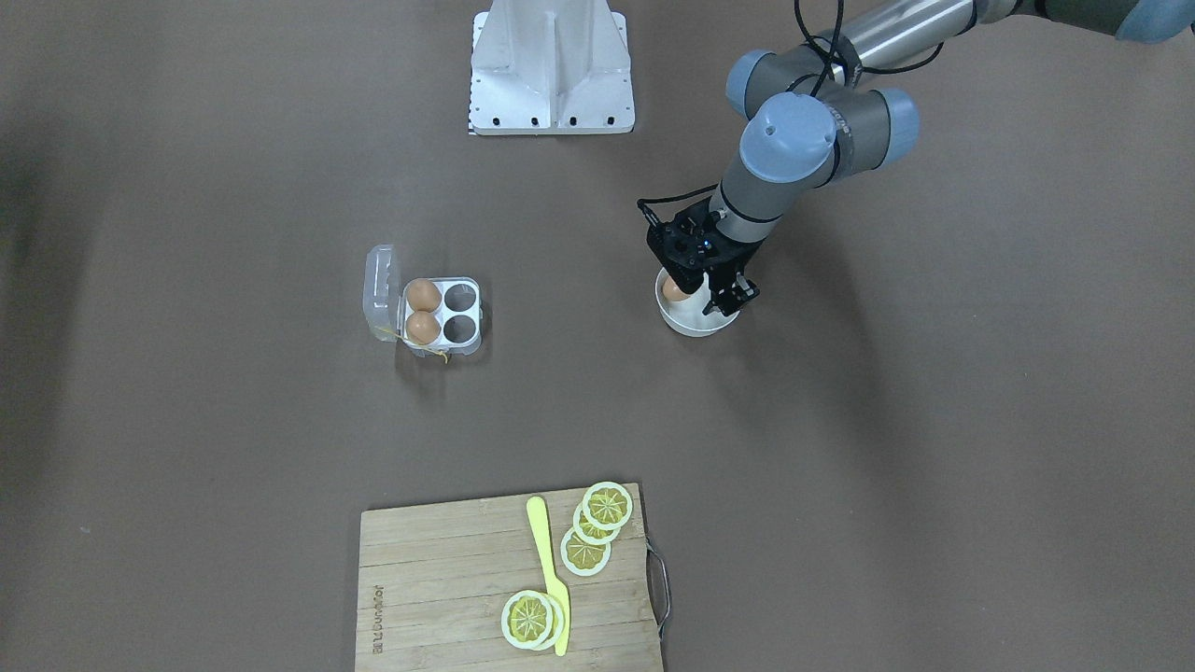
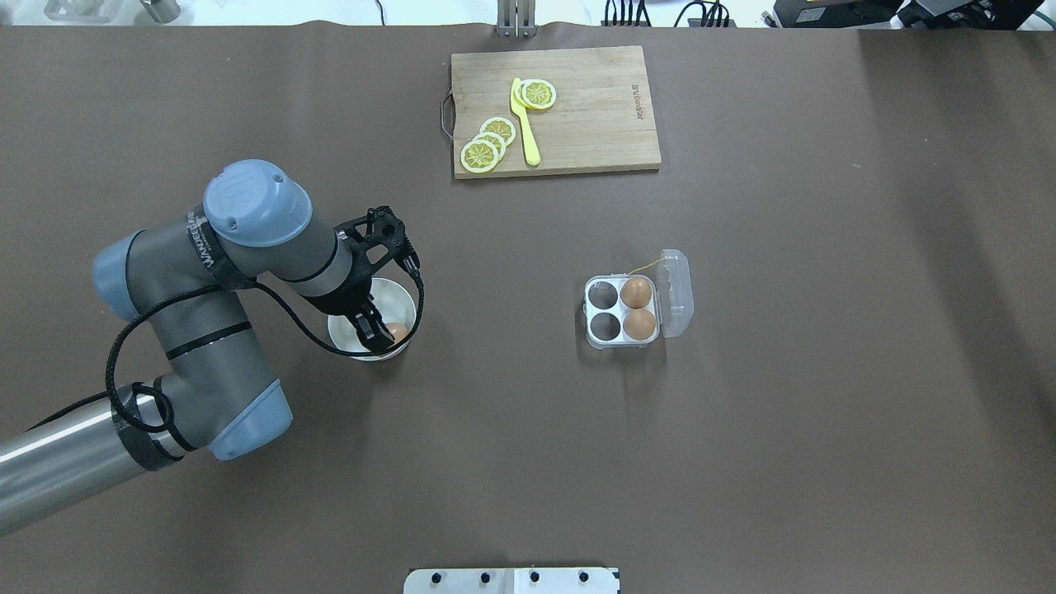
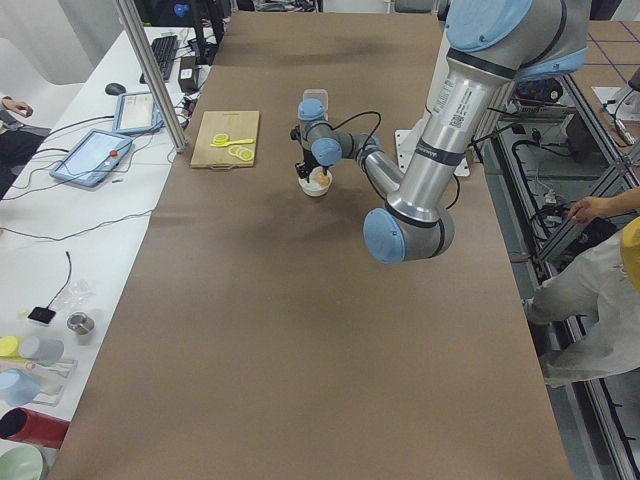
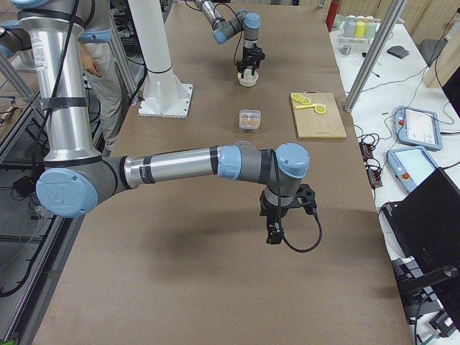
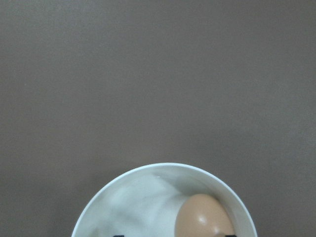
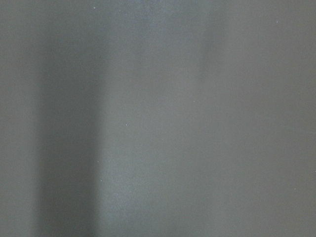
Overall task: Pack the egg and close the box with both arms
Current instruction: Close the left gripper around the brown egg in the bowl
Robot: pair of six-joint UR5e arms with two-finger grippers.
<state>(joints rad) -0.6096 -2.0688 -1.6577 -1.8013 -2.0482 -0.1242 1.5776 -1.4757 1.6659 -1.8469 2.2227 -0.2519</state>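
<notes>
The light-brown egg has to be packed into an empty cell of the box [image 1: 459, 297], so my left gripper has to hold the egg by its rounded shell [image 1: 673, 287] next.
The egg [image 2: 398, 332] lies in a round white bowl [image 2: 344, 340], and shows light brown in the left wrist view [image 5: 203, 217]. My left gripper [image 2: 376, 330] reaches down into the bowl, open, its fingers on either side of the egg. The box [image 2: 593, 310] stands open with its clear lid [image 2: 676, 293] folded back. Two brown eggs [image 2: 637, 292] fill the cells beside the lid, and the two other cells are empty. My right gripper [image 4: 274, 234] shows only in the exterior right view, high over bare table far from the box. I cannot tell whether it is open or shut.
A wooden cutting board [image 2: 594, 124] with lemon slices [image 2: 481, 153] and a yellow knife [image 2: 525, 124] lies at the table's far edge. The white metal stand [image 1: 551, 70] is at the robot's side. The brown table spreads around the box and bowl.
</notes>
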